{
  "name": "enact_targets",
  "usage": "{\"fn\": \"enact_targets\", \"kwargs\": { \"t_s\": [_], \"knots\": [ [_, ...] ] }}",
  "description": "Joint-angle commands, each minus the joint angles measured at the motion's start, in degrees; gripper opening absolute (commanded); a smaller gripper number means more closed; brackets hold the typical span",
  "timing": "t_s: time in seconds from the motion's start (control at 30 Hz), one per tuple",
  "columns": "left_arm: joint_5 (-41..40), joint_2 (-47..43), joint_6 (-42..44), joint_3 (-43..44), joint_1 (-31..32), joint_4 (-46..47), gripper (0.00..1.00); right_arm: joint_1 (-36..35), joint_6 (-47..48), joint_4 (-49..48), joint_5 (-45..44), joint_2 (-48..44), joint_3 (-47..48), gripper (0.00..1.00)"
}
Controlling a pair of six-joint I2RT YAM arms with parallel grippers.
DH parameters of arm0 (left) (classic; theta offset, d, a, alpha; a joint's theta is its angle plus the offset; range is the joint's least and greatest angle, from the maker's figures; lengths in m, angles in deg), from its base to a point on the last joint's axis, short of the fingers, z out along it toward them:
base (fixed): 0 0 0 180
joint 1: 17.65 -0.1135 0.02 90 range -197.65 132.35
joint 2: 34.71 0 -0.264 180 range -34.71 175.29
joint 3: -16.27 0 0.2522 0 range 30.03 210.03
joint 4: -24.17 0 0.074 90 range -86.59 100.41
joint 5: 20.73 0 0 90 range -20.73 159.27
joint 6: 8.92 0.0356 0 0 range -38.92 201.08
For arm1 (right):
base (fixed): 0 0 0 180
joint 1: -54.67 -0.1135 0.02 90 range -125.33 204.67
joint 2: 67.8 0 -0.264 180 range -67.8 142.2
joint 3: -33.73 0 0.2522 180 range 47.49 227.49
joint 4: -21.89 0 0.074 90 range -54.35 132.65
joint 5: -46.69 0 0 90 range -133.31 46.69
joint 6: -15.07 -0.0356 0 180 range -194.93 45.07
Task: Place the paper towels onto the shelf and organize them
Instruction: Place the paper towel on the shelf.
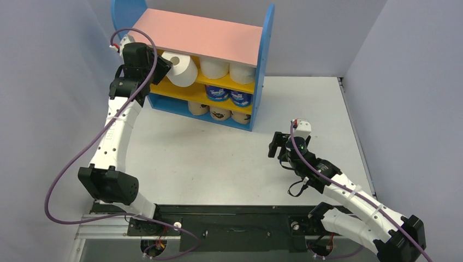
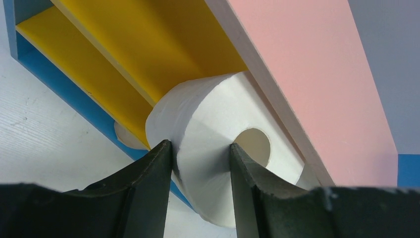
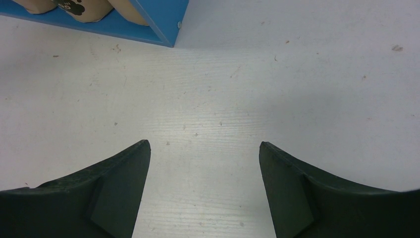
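Note:
The roll tilts outward, but its lower end stands on the upper yellow shelf, so my left gripper should open.
The shelf (image 1: pixel 203 34) stands at the back of the table, with a pink top, yellow boards and blue sides. My left gripper (image 1: pixel 164 64) is shut on a plain white roll (image 1: pixel 183 70) and holds it at the left end of the upper yellow shelf, under the pink top. In the left wrist view the roll (image 2: pixel 208 129) is squeezed between both fingers (image 2: pixel 158 168), its hollow core facing me. Two white rolls (image 1: pixel 214 67) stand on the top tier, two blue-wrapped rolls (image 1: pixel 229 96) on the middle tier, and tan printed rolls (image 1: pixel 219 114) on the base. My right gripper (image 1: pixel 277 145) is open and empty above the table.
Grey walls close in the table on the left, back and right. The shelf's blue base corner (image 3: pixel 168 29) with tan rolls (image 3: pixel 89 10) shows at the top left of the right wrist view. Bare white table (image 1: pixel 207 164) lies between the arms.

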Motion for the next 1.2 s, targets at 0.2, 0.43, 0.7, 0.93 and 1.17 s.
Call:
{"fn": "enact_targets", "kwargs": {
  "t_s": [0.2,0.43,0.7,0.93,1.17],
  "knots": [
    [2.15,2.14,-2.33,4.90,0.11,5.45,0.30,0.70,0.14,-0.83,-0.19,-1.36,1.30,0.76],
    [3.18,2.07,-2.67,4.68,0.07,6.43,0.41,0.80,0.14,-0.68,-0.27,-1.28,1.22,0.76],
    [4.55,2.03,-2.28,4.30,0.30,7.78,0.50,0.79,0.20,-0.65,-0.28,-1.15,1.22,0.76],
    [4.94,1.57,-2.69,2.98,0.32,8.82,0.52,0.85,0.08,-0.59,-0.31,-1.22,1.17,0.76],
    [4.74,0.45,-2.25,2.18,0.32,8.94,0.55,0.90,0.13,-0.44,-0.29,-1.23,1.29,0.76]
  ]
}}
